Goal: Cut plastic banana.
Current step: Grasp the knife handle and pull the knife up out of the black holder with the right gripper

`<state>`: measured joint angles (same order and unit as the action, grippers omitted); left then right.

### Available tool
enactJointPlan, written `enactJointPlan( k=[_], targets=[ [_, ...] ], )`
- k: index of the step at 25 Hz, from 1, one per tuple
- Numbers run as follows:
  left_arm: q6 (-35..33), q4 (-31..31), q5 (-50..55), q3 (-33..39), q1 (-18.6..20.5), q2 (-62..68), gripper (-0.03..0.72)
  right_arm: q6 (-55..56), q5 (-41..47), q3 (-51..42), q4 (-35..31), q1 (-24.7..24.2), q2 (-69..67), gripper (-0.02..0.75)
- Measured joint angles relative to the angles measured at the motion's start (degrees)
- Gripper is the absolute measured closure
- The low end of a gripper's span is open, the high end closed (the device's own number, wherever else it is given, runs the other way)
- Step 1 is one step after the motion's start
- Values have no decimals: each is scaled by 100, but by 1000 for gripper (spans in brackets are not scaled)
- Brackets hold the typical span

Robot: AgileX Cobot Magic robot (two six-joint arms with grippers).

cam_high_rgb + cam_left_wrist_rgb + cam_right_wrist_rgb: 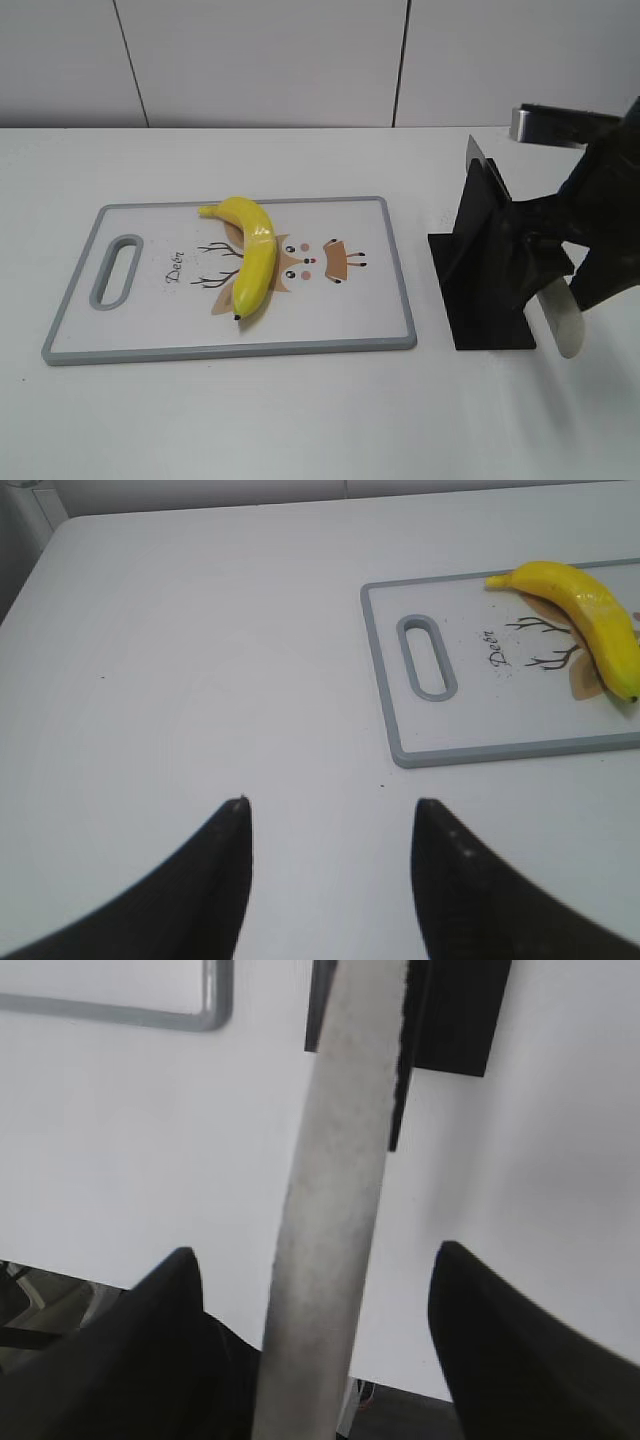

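Observation:
The knife's blade is inside the black stand and the pale grey handle [562,318] [335,1210] sticks out, so my right gripper should grab the knife there next.
The plastic banana [252,258] is glossy yellow and lies on the cutting board [380,290], near its middle, dark tip toward the front. It also shows in the left wrist view [590,620]. My left gripper [332,805] is open and empty over bare table, to the left of the board's handle slot [426,656]. My right gripper [315,1252] is open, with its jaws on either side of the pale grey knife handle [335,1210] without touching it. The knife [560,318] sits in the black knife stand [490,250] to the right of the board.
The cutting board has a grey rim and a deer drawing, and its corner shows in the right wrist view [215,1015]. The stand's black base [460,1010] lies beyond the handle. A white wall stands behind the table.

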<state>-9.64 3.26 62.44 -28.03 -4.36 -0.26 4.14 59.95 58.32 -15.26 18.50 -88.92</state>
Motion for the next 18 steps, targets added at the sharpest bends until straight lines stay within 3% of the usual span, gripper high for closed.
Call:
enactJointPlan(
  k=[3, 5, 10, 18],
  targets=[
    [0, 0, 0, 0, 0, 0, 209, 36, -12, 0, 0, 0, -296, 213],
    [0, 0, 0, 0, 0, 0, 209, 48, -22, 0, 0, 0, -422, 267],
    [0, 0, 0, 0, 0, 0, 209, 89, -140, 2, -26, 12, -469, 560],
    [0, -5, 0, 0, 0, 0, 209, 101, -126, 29, -16, 11, -455, 556]
  ],
)
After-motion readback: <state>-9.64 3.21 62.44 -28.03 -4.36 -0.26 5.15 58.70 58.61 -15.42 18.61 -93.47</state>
